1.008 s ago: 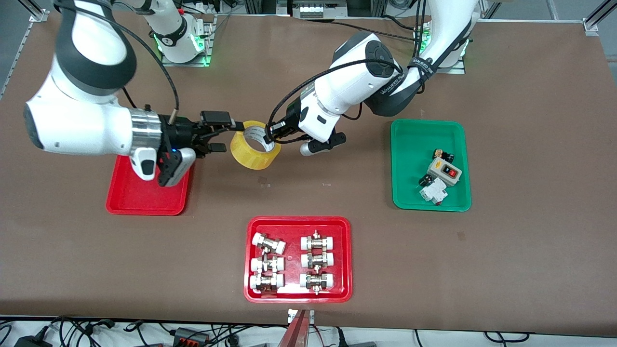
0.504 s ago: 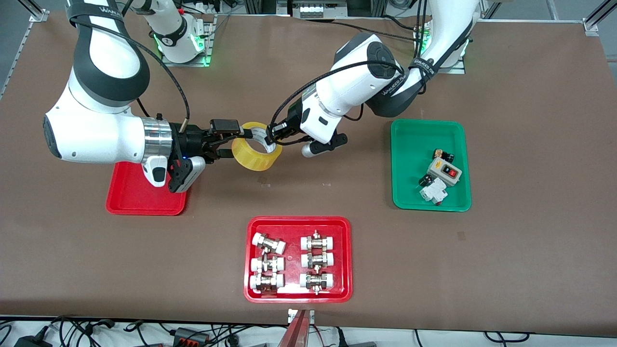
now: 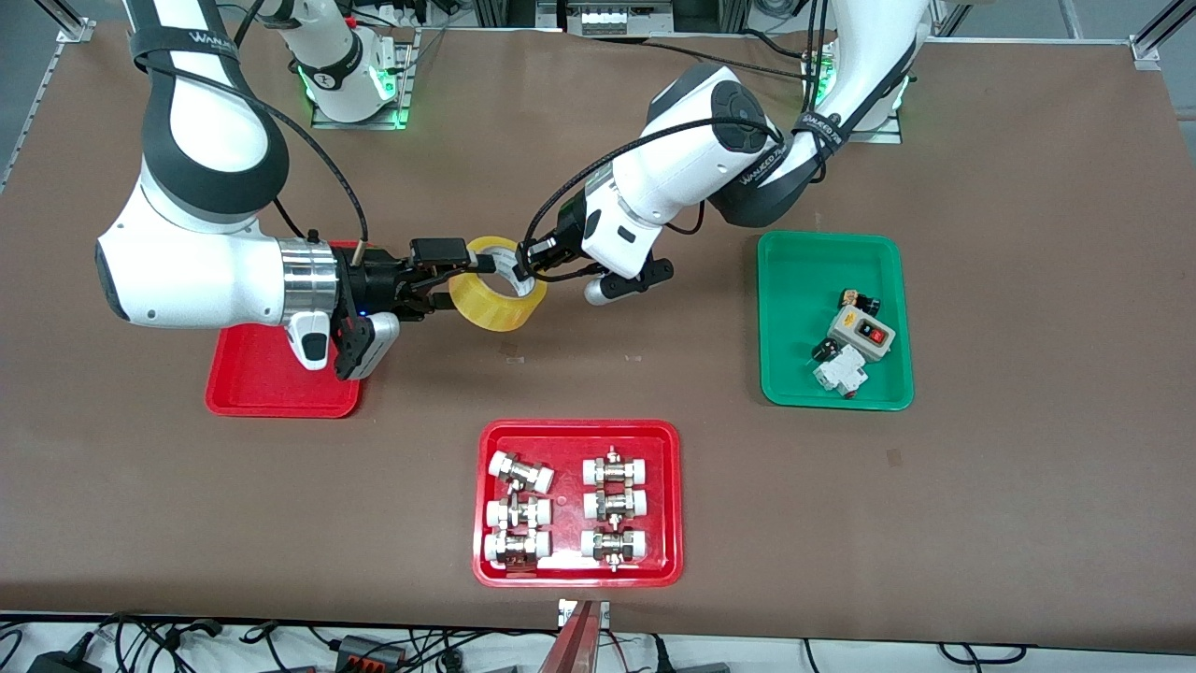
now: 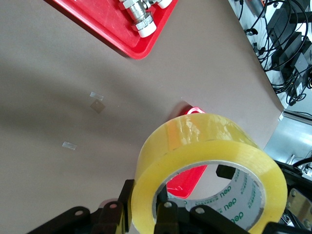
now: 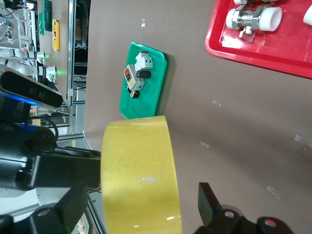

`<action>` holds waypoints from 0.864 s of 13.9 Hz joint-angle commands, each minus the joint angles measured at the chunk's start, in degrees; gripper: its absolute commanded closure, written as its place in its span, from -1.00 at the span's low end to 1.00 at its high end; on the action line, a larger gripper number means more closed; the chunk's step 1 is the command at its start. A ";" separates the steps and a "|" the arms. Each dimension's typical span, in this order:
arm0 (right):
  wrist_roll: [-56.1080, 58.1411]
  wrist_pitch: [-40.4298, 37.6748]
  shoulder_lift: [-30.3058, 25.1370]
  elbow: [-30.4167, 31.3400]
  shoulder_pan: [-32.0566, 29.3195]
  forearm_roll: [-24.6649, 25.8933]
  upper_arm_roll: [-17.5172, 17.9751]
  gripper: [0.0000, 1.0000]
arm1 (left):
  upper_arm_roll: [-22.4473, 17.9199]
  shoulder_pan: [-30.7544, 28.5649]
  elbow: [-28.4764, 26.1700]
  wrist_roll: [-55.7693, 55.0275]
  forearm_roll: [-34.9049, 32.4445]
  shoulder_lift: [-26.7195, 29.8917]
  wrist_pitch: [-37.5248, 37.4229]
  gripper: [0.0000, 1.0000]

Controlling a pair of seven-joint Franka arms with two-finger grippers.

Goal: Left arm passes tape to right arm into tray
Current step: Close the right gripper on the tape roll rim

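My right gripper is going to set the tape into the red tray [image 3: 266, 383], so it should next grab the flat sides of its roll [image 3: 472, 290].
The yellow tape [image 3: 495, 297] hangs in the air over the bare table, beside the red tray [image 3: 266, 383]. My left gripper [image 3: 524, 264] is shut on the roll's wall, one finger outside and one in the white core; this shows in the left wrist view [image 4: 145, 214]. My right gripper [image 3: 447, 279] is open at the roll's tray-side edge. In the right wrist view the tape [image 5: 139, 170] sits between its spread fingers [image 5: 210, 201], with a gap to one of them. The red tray shows through the core [image 4: 187, 179].
A wider red tray [image 3: 487, 561] with pipe fittings lies nearer the front camera. A green tray [image 3: 780, 280] with electrical parts lies toward the left arm's end. The right arm's wrist hangs over the red tray.
My right gripper has moved toward the tape until its open fingers straddle the roll. The left gripper and the tape have shifted only slightly.
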State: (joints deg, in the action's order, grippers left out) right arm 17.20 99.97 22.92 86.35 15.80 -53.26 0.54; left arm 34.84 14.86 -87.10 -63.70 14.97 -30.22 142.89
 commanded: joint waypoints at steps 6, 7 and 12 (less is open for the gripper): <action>0.55 -0.57 0.54 -1.10 -0.42 -1.32 -0.01 0.26 | 0.75 -0.62 0.08 0.95 2.08 0.43 -0.16 0.88; 0.73 -0.57 0.54 -1.10 -0.42 -1.32 -0.01 0.33 | 0.75 -0.53 0.08 0.95 2.08 0.43 -0.16 0.88; 1.08 -0.65 0.54 -1.10 -0.51 -1.32 -0.10 0.34 | 0.67 -0.53 0.00 0.86 2.08 0.43 -0.24 -0.84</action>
State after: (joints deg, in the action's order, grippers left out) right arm 17.45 99.87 22.99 86.28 15.74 -53.69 0.46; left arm 34.89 14.86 -87.10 -63.70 15.57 -30.24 142.93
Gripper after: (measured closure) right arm 0.463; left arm 0.714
